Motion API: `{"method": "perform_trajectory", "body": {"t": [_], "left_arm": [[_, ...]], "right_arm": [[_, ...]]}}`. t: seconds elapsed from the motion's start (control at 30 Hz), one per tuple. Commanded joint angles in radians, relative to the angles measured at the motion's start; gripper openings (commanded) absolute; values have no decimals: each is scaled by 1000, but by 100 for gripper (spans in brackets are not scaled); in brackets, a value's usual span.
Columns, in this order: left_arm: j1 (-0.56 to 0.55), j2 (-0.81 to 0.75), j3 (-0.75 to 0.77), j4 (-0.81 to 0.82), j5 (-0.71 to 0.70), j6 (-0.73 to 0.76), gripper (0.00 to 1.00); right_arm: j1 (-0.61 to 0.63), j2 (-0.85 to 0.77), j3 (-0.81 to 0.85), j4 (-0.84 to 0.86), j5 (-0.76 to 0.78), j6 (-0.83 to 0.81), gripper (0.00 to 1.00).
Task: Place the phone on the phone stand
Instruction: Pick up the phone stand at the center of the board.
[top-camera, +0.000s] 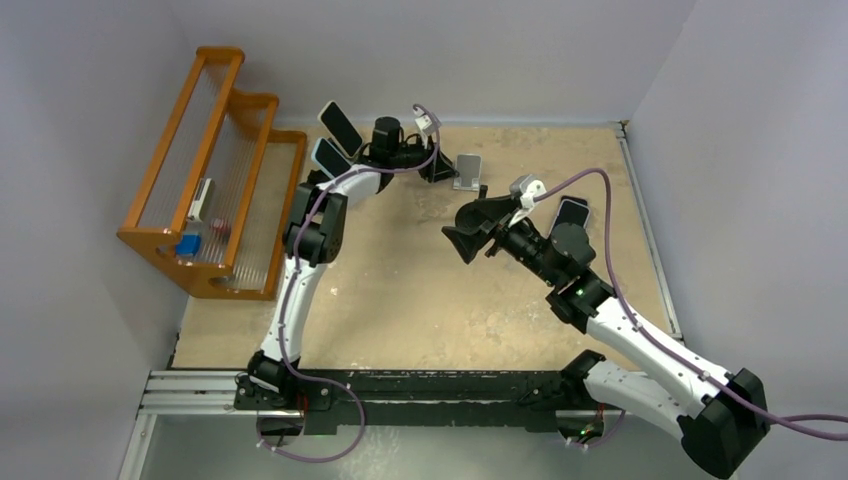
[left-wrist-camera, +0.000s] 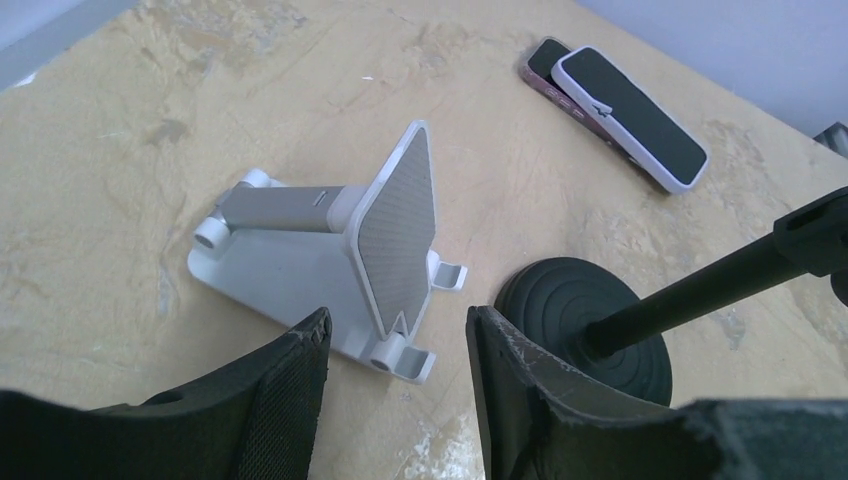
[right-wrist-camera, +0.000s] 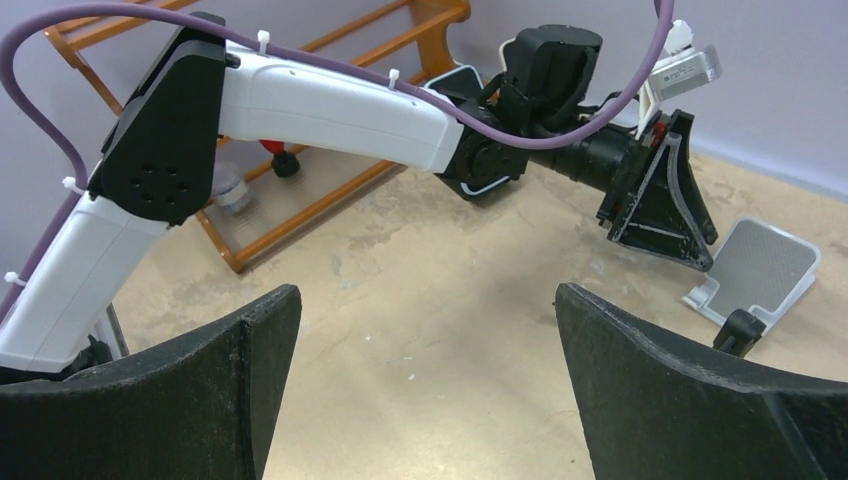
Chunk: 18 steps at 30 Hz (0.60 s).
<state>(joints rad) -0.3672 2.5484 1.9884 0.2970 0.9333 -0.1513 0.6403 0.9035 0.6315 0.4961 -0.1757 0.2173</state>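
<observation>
My left gripper grabs the phone stand by its back plate's side edge (top-camera: 460, 167) (left-wrist-camera: 363, 270) next, since the front hooks stay free for the phone.
The phone stand (left-wrist-camera: 395, 235) is white with a grey ribbed pad and stands empty on the tan table; it also shows in the overhead view (top-camera: 467, 170) and the right wrist view (right-wrist-camera: 765, 265). My left gripper (left-wrist-camera: 398, 320) is open just short of the stand's front lip, with nothing between its fingers. A white-cased phone (left-wrist-camera: 630, 115) lies flat beyond the stand, overlapping a darker phone (left-wrist-camera: 548, 65). Overhead, that phone (top-camera: 572, 210) is partly hidden by my right arm. My right gripper (top-camera: 458, 230) hangs wide open and empty over the table's middle (right-wrist-camera: 428, 295).
A black round base (left-wrist-camera: 560, 300) with a thin black rod (left-wrist-camera: 700, 285) sits right beside the stand, close to my left gripper's right finger. Two more phones (top-camera: 338, 128) stand tilted at the back left. An orange-brown wooden rack (top-camera: 215, 170) lines the left wall.
</observation>
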Motion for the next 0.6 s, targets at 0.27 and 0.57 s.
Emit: {"method": "perform_trajectory", "body": {"t": [0.27, 0.57], "left_arm": [[-13, 113, 190, 5, 101, -49, 46], [-26, 144, 205, 86, 194, -102, 6]], "right_arm": [[1, -4, 18, 19, -7, -19, 99], [1, -9, 10, 15, 9, -18, 99]]}}
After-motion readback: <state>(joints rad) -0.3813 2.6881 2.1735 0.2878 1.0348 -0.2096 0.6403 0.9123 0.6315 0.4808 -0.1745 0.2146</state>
